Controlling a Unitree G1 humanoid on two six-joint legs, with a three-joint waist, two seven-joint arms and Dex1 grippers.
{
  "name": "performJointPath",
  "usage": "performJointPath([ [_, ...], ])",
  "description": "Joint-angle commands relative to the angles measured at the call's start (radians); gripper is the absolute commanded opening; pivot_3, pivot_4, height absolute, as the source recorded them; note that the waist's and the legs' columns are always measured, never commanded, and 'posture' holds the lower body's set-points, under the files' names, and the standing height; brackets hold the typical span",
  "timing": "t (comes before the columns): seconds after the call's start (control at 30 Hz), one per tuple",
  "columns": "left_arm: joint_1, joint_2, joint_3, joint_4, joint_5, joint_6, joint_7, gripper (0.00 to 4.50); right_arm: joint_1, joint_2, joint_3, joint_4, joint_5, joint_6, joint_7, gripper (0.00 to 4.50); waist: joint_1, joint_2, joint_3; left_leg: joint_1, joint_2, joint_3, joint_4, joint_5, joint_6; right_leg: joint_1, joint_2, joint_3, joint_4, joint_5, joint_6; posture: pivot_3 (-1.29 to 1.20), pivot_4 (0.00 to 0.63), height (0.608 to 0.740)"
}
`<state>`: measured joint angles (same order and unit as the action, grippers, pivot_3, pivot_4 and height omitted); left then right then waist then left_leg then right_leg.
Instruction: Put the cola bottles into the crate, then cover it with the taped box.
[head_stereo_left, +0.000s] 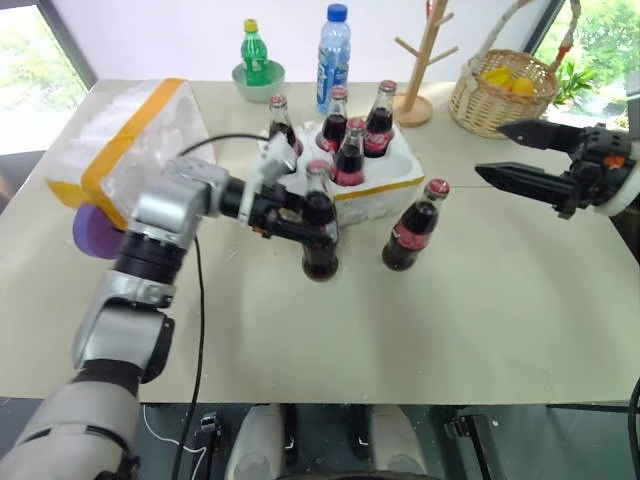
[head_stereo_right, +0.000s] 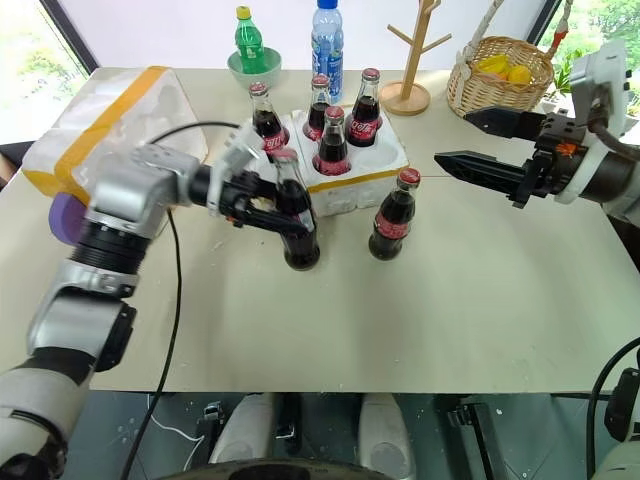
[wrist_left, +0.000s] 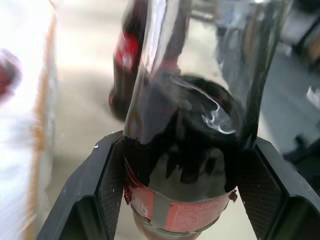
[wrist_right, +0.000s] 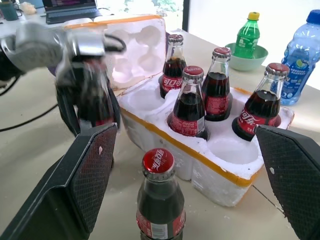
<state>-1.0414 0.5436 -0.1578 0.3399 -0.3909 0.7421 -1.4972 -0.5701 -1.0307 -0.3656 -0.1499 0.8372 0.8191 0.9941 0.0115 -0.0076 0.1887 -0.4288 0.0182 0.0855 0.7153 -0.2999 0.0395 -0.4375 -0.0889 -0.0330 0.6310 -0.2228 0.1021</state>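
I should move the cola bottle toward the crate's holes with my left gripper before I release it, because the bottle's base (head_stereo_left: 320, 270) is outside the crate's front edge (head_stereo_left: 375, 189) and would miss the holes.
Several cola bottles (head_stereo_left: 349, 155) with red caps stand in the holes of the crate (head_stereo_left: 390, 188), a low white foam tray with a thin yellow band. My left gripper (head_stereo_left: 305, 222) is shut on another cola bottle (head_stereo_left: 320, 250) just in front of the crate; in the left wrist view both fingers (wrist_left: 107, 175) press its sides. One more cola bottle (head_stereo_left: 411, 228) stands loose on the table beside the crate's right front corner. My right gripper (head_stereo_left: 490, 150) hangs open to the right of it, holding nothing. The taped box (head_stereo_left: 120, 145) lies at the far left.
Behind the crate are a green soda bottle (head_stereo_left: 254, 52) in a green bowl, a blue-capped water bottle (head_stereo_left: 333, 45), a wooden mug tree (head_stereo_left: 424, 60) and a wicker basket (head_stereo_left: 495, 95) of yellow fruit. A purple object (head_stereo_left: 90, 232) sits by the taped box. Bare table (head_stereo_left: 480, 320) lies in front.
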Motion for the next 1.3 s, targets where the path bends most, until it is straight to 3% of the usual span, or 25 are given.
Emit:
performJointPath([
  [0.03, -0.135, 0.029, 0.143, 0.030, -0.100, 0.064, 0.031, 2.59, -0.019, 0.002, -0.013, 0.006, -0.004, -0.028, 0.008, 4.50, 0.004, 0.000, 0.000, 0.000, 0.000, 0.000, 0.000, 0.000, 0.000, 0.000, 0.000, 0.000, 0.000, 0.000, 0.000, 0.00, 0.150, 0.740],
  [0.3, -0.275, 0.016, 0.142, 0.418, 0.087, -0.304, 0.191, 2.59, -0.028, 0.015, 0.004, 0.014, -0.011, -0.041, 0.012, 4.50, 0.000, 0.000, 0.000, 0.002, -0.002, 0.000, 0.000, 0.000, 0.000, 0.002, 0.000, 0.000, 0.000, 0.000, 0.001, 0.00, 0.150, 0.740],
  [0.77, -0.168, -0.121, 0.006, 0.599, 0.311, -0.611, 0.235, 2.59, 0.006, 0.024, -0.016, -0.012, -0.018, -0.037, -0.009, 4.50, 0.002, -0.001, 0.000, -0.003, -0.003, 0.001, 0.001, 0.002, -0.004, -0.001, 0.000, 0.000, -0.001, 0.000, 0.001, 0.00, 0.150, 0.740],
  [0.83, -0.168, -0.131, 0.013, 0.624, 0.320, -0.615, 0.253, 2.59, 0.011, 0.023, -0.022, -0.018, -0.016, -0.036, -0.014, 4.50, 0.001, -0.001, 0.000, -0.003, -0.002, 0.001, 0.001, 0.000, -0.001, -0.002, 0.000, 0.000, -0.001, 0.000, 0.001, 0.00, 0.150, 0.740],
  [0.9, -0.175, -0.136, 0.030, 0.641, 0.319, -0.612, 0.267, 3.65, 0.014, 0.020, -0.031, -0.020, -0.012, -0.033, -0.018, 4.50, 0.002, 0.000, 0.000, -0.002, -0.002, 0.001, 0.001, 0.000, -0.001, -0.002, 0.000, 0.000, -0.001, 0.000, 0.001, 0.00, 0.150, 0.740],
  [0.97, -0.188, -0.135, 0.051, 0.654, 0.314, -0.607, 0.286, 4.42, 0.017, 0.014, -0.041, -0.016, -0.007, -0.023, -0.023, 4.50, 0.003, 0.000, 0.000, -0.002, -0.002, 0.001, 0.001, 0.000, 0.000, -0.002, -0.001, 0.000, -0.001, 0.000, 0.001, 0.00, 0.150, 0.740],
  [1.13, -0.251, -0.075, 0.133, 0.608, 0.242, -0.522, 0.243, 4.42, 0.075, -0.022, -0.099, -0.019, -0.017, -0.007, -0.016, 4.50, 0.001, -0.001, 0.000, -0.002, -0.002, 0.001, 0.001, 0.000, 0.000, -0.001, -0.001, 0.000, 0.000, 0.000, 0.001, 0.00, 0.150, 0.740],
  [1.3, -0.267, 0.053, 0.184, 0.395, 0.120, -0.293, 0.063, 4.42, 0.183, -0.032, -0.207, -0.031, 0.003, 0.050, -0.042, 4.50, -0.001, -0.001, 0.000, -0.003, -0.002, 0.001, 0.001, 0.001, -0.002, -0.002, 0.000, 0.000, 0.000, 0.000, 0.001, 0.00, 0.150, 0.740],
])
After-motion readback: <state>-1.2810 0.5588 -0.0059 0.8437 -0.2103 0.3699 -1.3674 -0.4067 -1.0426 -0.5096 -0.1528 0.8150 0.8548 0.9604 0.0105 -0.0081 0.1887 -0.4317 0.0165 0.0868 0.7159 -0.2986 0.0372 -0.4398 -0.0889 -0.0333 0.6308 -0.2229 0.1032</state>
